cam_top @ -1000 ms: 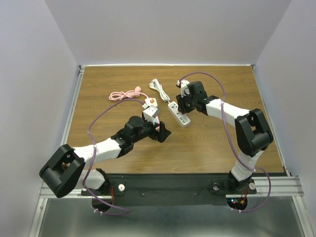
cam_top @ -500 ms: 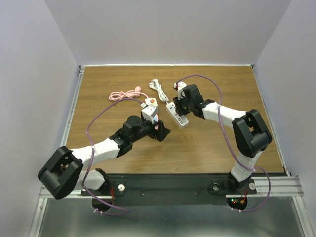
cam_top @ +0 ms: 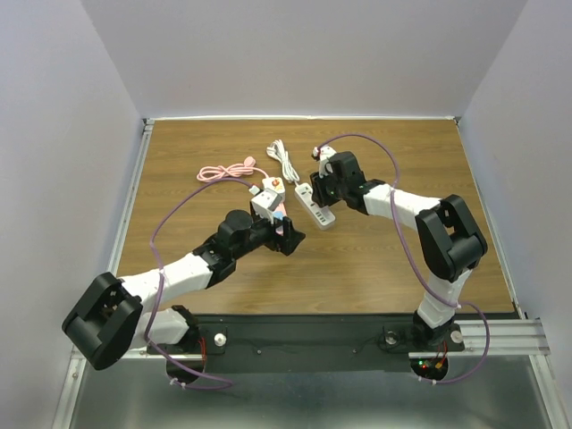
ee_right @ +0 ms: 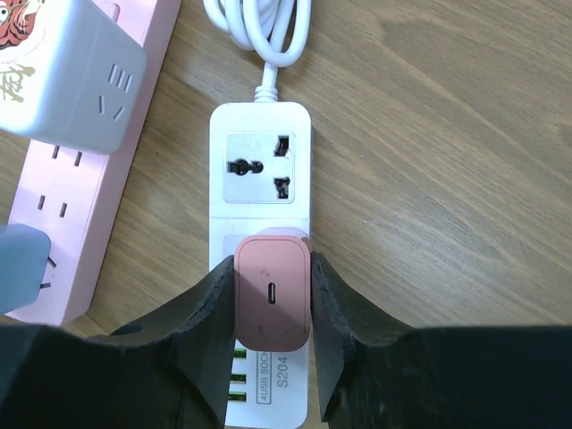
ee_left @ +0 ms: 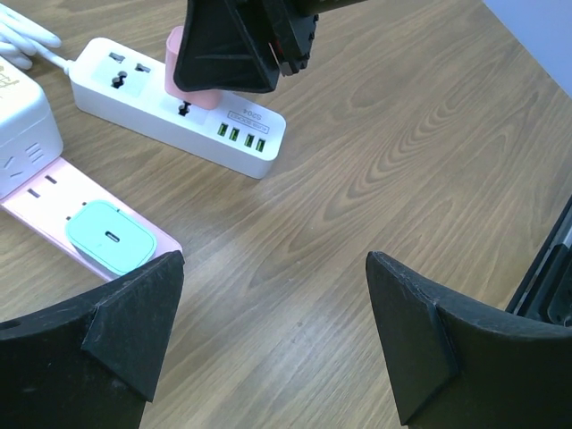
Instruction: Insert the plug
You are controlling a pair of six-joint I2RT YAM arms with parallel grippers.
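My right gripper opens now, since the pink plug meets the white power strip's top with its base and would remain on the second socket.
My right gripper is shut on a pink plug and holds it over the second socket of the white power strip; whether it is seated I cannot tell. The same plug and white strip show at the top of the left wrist view. In the top view the right gripper is over the white strip. My left gripper is open and empty above bare wood, just right of the pink power strip, which carries a teal plug.
A white cube adapter sits on the pink strip. The white strip's coiled cable lies behind it. A pink cable is coiled at the back left. Wooden tabletop with walls around.
My right gripper has moved left with the pink plug and now sits over the white strip, which has shifted slightly left. My left arm has moved slightly up and left.
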